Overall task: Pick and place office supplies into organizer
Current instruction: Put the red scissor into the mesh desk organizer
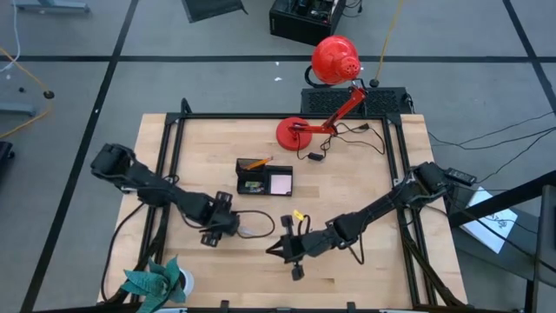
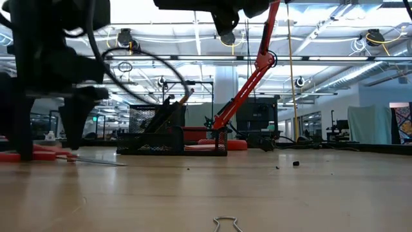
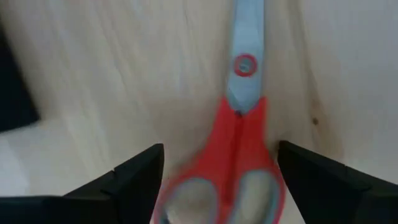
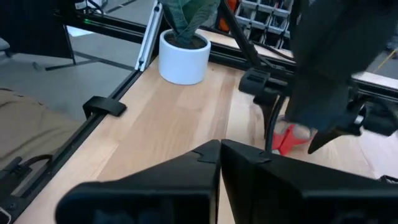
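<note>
My left gripper already has the red handles of the scissors (image 1: 254,231) between its fingers, and next it will move the scissors to the table beside the organizer (image 1: 265,178).
The red-handled scissors (image 3: 239,155) lie flat on the wooden table, grey blades pointing away from my left gripper (image 3: 221,180). That gripper is open, with one finger on each side of the red handles. In the high view it (image 1: 228,224) sits left of table centre, beside the scissors (image 1: 254,231). My right gripper (image 1: 287,249) is shut and hovers near the table's near side, holding nothing; its closed fingers (image 4: 219,149) face the left arm. The black organizer (image 1: 265,178) stands mid-table and holds a pink notepad (image 1: 281,183) and an orange pencil (image 1: 256,163). My left gripper comes from above, and its open fingers (image 3: 140,174) flank the scissors' red handles (image 3: 249,143) near the loops. Whether the pads touch the handles I cannot tell. The scissors rest flat on the table.
A small yellow tag (image 1: 298,215) is attached to the right gripper. The red lamp's base (image 1: 295,132) and its cord sit beyond the organizer. The teal plant in a white pot (image 1: 156,283) stands at the near left corner. A wire clip (image 2: 225,223) lies on the near table.
</note>
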Robot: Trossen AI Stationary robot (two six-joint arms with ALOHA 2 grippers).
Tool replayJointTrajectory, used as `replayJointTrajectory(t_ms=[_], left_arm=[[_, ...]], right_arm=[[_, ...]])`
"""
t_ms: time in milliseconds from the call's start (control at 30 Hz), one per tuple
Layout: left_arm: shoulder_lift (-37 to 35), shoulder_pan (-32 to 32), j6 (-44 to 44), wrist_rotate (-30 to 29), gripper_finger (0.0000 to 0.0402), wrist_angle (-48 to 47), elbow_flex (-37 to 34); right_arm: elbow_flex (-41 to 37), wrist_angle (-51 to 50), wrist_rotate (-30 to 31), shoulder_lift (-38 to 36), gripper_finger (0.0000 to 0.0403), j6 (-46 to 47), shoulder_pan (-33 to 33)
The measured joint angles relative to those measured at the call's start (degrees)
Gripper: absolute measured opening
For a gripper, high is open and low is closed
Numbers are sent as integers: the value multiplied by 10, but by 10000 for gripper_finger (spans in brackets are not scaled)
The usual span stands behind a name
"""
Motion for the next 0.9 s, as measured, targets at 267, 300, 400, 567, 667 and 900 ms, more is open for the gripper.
replayJointTrajectory(t_ms=[267,300,400,567,667,900], left_arm=[[54,25,19,51,304,-1,6],[56,26,20,52,295,0,6],[58,28,20,64,254,2,6],[57,27,27,65,145,3,5],[56,23,27,58,99,3,5],[59,-7,43,23,99,-22,20]], right_arm=[[0,-2,0,0,8,0,-1],[0,-4,0,0,9,0,-1],[0,-4,0,0,9,0,-1],[0,-4,0,0,9,0,-1],[0,-4,0,0,9,0,-1],[0,-4,0,0,9,0,-2]])
